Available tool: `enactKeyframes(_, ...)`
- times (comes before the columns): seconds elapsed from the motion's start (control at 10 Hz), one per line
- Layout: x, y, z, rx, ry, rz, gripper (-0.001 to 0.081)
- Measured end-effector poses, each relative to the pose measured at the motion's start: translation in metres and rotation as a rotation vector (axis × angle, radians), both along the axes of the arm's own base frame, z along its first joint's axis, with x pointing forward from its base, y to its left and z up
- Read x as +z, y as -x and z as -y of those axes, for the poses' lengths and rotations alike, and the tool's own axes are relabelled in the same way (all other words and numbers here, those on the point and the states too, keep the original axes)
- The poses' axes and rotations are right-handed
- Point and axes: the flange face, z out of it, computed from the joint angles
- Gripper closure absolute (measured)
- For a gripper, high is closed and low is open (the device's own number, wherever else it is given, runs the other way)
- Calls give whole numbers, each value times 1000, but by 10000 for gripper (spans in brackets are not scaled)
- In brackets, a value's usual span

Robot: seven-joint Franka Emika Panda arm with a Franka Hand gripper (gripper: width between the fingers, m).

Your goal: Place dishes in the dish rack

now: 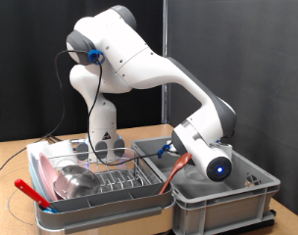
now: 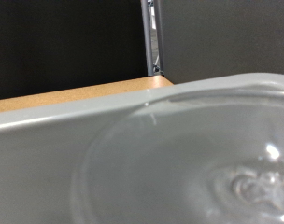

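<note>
I should close my gripper on the clear glass: it fills the space before my gripper in the wrist view, its rim level with my fingers.
The dish rack (image 1: 120, 182) sits at the exterior view's lower left, chrome wires on a pale tray. A pink plate (image 1: 49, 172) and a shiny steel bowl (image 1: 78, 180) rest in its left half. The arm bends down at the right, and the gripper (image 1: 188, 155) hangs low over the grey tub (image 1: 232, 201), its fingers hard to make out. A thin red long-handled utensil (image 1: 173, 174) slants from beside the gripper down toward the rack's right end. The wrist view shows no fingers, only a clear drinking glass (image 2: 212, 163) very close inside the tub's rim (image 2: 77, 117).
A red utensil handle sticks out over the rack's front left corner. Rack and tub stand side by side on a wooden table (image 1: 22, 152), with the robot's base (image 1: 102, 132) behind the rack. Black curtains and a metal post (image 2: 151, 37) close the background.
</note>
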Motion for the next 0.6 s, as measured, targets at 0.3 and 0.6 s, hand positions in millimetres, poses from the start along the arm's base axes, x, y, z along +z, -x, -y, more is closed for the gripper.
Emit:
enactKeyframes(0.3,0,1,0,-5,-2,-7,29)
enactKeyframes(0.6,0,0,1,-14,-3,-7,203)
